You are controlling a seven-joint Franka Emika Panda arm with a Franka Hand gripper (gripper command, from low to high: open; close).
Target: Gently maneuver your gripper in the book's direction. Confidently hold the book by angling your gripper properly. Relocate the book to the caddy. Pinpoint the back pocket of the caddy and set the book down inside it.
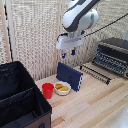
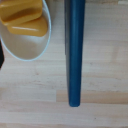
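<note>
My gripper grabs the dark navy book by its upper edge (image 1: 70, 69) (image 2: 73, 50) next, to stow it in the caddy's back pocket.
The book (image 1: 70, 76) is dark navy and stands upright on its edge on the wooden table, near the middle. My gripper (image 1: 68, 51) hangs in the air straight above it, well clear of it, with its two short fingers apart and nothing between them. In the wrist view the book (image 2: 75, 50) shows edge-on as a long blue strip, and my fingers are out of that picture. The caddy (image 1: 20, 100) is a large black fabric bin with inner dividers, at the exterior view's lower left.
A red cup (image 1: 47, 90) and a white bowl (image 1: 62, 88) holding yellow pieces (image 2: 22, 20) sit between the book and the caddy. A black toaster oven (image 1: 112, 56) stands at the exterior view's right, a dark rack (image 1: 95, 74) before it.
</note>
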